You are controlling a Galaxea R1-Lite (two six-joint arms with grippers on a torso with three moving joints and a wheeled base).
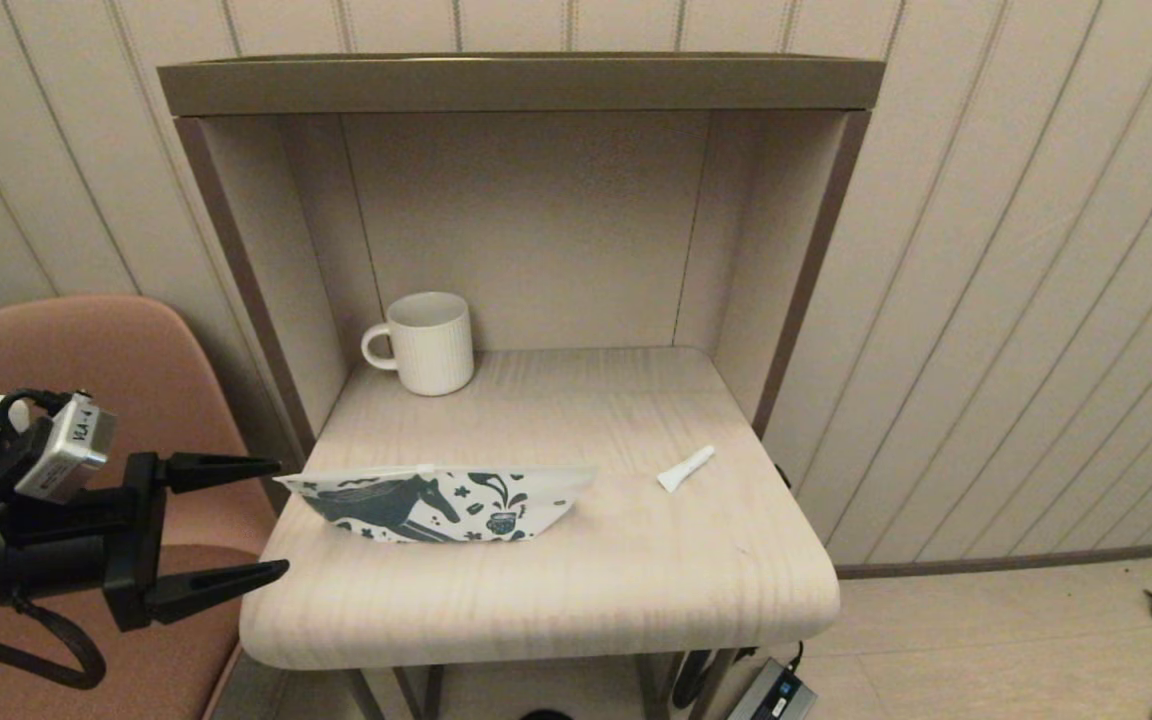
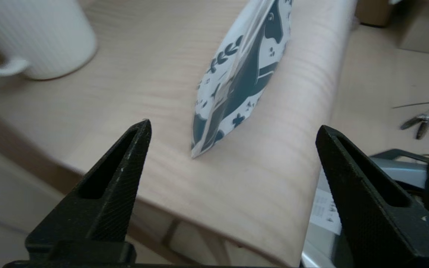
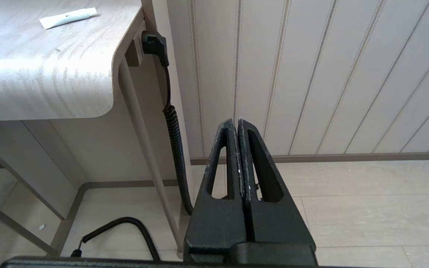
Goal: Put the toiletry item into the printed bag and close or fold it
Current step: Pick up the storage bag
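Note:
My left gripper grabs the printed bag by its pointed end at the horse's rump [image 1: 317,490] next, to pack the white tube [image 1: 687,468].
The printed bag [image 1: 441,503] [image 2: 242,76], white with a dark teal horse and small motifs, stands on its edge near the front left of the wooden shelf [image 1: 576,590]. A small white tube, the toiletry item [image 1: 686,468] [image 3: 67,17], lies flat on the shelf to the bag's right, apart from it. My left gripper [image 1: 281,518] [image 2: 233,128] hangs just off the shelf's left edge, open, pointing at the bag's left tip without touching it. Down by the shelf's right side, above the floor, my right gripper [image 3: 237,121] is shut on nothing.
A white ribbed mug [image 1: 424,343] [image 2: 32,37] stands at the back left of the shelf, inside the hutch walls [image 1: 266,270]. A pink chair [image 1: 86,350] sits under my left arm. A coiled black cable [image 3: 173,137] hangs beside the shelf leg.

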